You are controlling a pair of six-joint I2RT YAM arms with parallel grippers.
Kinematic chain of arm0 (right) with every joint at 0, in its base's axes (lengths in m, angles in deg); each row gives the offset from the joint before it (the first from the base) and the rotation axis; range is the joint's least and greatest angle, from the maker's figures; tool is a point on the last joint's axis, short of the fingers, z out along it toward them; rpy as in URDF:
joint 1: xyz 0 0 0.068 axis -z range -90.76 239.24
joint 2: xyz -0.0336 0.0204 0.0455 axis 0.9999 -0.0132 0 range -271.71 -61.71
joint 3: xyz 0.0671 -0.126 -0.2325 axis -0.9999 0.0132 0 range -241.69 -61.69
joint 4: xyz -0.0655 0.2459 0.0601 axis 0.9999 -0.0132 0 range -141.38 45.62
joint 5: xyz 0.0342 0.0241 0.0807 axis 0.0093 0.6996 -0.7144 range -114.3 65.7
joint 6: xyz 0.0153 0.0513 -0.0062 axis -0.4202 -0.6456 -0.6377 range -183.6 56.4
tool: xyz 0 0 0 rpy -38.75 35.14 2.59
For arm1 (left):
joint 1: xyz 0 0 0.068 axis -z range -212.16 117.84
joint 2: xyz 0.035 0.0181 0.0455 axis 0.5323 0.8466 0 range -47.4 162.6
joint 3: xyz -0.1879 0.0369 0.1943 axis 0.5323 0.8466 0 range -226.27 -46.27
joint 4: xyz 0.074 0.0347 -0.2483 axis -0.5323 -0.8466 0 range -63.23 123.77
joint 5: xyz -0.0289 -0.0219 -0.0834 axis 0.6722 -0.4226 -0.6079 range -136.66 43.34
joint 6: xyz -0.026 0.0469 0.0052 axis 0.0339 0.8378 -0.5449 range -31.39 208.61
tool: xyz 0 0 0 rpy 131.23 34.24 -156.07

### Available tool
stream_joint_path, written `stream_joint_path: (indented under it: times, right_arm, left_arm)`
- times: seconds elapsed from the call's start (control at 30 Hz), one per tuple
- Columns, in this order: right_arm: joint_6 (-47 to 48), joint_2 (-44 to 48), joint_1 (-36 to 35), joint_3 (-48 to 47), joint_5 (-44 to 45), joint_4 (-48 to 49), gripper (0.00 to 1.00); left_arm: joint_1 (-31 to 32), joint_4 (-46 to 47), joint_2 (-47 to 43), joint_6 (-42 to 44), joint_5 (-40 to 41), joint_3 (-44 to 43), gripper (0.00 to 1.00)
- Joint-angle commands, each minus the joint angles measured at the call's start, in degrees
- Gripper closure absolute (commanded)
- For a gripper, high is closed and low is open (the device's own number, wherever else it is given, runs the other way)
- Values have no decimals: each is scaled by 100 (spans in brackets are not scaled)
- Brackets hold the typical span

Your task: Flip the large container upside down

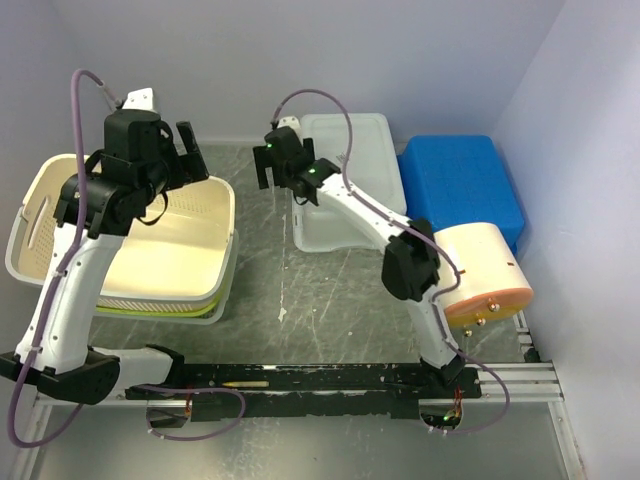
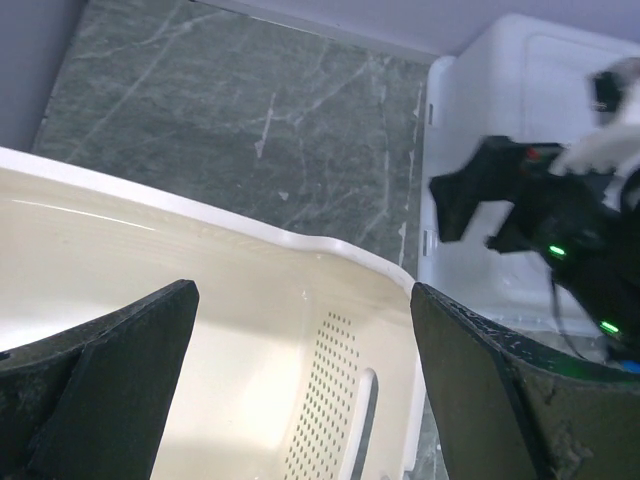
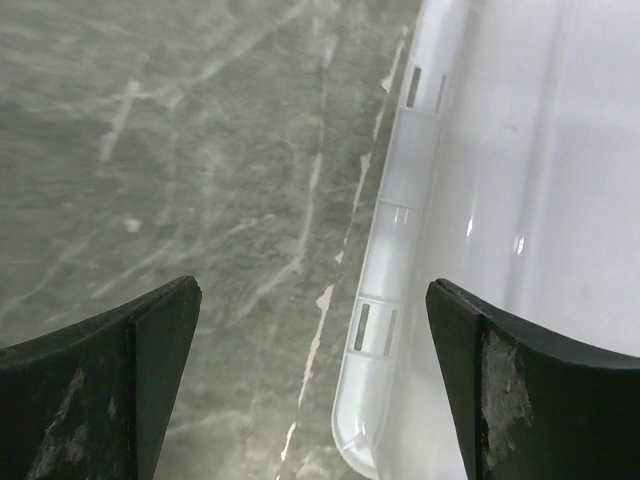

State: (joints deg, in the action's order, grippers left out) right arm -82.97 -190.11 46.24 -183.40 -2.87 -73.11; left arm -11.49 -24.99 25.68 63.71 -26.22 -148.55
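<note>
My left gripper grabs the large container (image 1: 170, 250) by its far rim (image 1: 208, 180) next, one finger inside the container's side, to lift and turn it upside down.
The large container (image 1: 170, 250) is a cream basket at the left of the table, open side up, resting on top of other baskets. In the left wrist view its perforated end wall and cut-out handle (image 2: 340, 390) lie between my fingers. My left gripper (image 1: 188, 150) hovers open and empty over the basket's far right corner (image 2: 305, 385), not touching it. My right gripper (image 1: 268, 180) is open and empty above the table. It sits just over the left rim of a clear white tub (image 3: 400, 200), with the rim between its jaws (image 3: 312, 385).
The clear white tub (image 1: 345, 170) stands at the back centre, with a blue tub (image 1: 462, 185) to its right. A round cream drum (image 1: 485, 275) lies at the right. Green and white rims (image 1: 160, 305) show under the cream basket. The right arm (image 2: 540, 220) shows in the left wrist view.
</note>
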Motion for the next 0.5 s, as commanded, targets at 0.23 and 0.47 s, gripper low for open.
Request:
stream_joint_path:
  times: [0.23,0.47]
  right_arm:
    - [705,2804,162,2695,-195,1387,0]
    - [504,4078,677,4054,-927,1428,0]
  left_arm:
    - [-55,-568,-351,-925,1028,-45,4]
    - [-286,-1431,705,-1148,2317,-1104,2]
